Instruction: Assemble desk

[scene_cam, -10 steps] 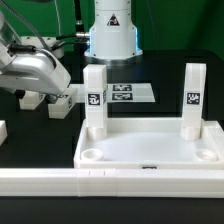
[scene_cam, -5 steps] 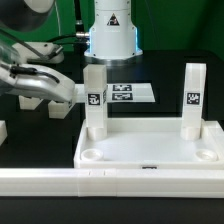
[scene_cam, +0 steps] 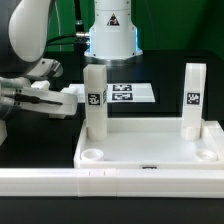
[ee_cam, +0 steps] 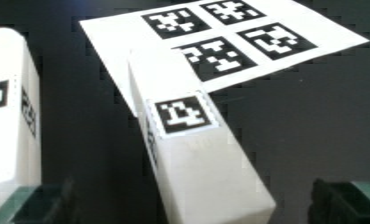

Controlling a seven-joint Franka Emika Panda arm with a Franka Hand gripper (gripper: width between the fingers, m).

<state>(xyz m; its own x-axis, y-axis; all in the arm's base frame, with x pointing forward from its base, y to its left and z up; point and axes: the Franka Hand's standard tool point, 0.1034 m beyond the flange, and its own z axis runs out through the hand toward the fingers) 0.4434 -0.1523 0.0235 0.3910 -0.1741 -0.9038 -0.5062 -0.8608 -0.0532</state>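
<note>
The tagged leg needs to stand in a corner of the white desk tabletop, so my gripper will next grip it by its plain end (ee_cam: 224, 198).
The white desk tabletop (scene_cam: 150, 148) lies in front, with two white tagged legs standing upright in its far corners, one on the exterior view's left (scene_cam: 95, 100) and one on its right (scene_cam: 193, 98). A third tagged leg (scene_cam: 68, 100) lies on the black table left of the tabletop; in the wrist view it (ee_cam: 200, 130) runs between my fingers. My gripper (scene_cam: 50, 100) (ee_cam: 191, 205) is low over that leg's near end, jaws open, with dark gaps between each finger (ee_cam: 40, 205) and the leg. Another leg (ee_cam: 4, 90) shows at the wrist frame's edge.
The marker board (scene_cam: 125, 93) (ee_cam: 217, 40) lies behind the tabletop, in front of the robot base (scene_cam: 110, 30). A long white border rail (scene_cam: 100, 182) runs along the front. A small white piece (scene_cam: 3, 130) sits at the exterior view's left edge.
My gripper has come down and swung lower at the exterior view's left, now level with the lying leg. The leg and the tabletop have not moved.
</note>
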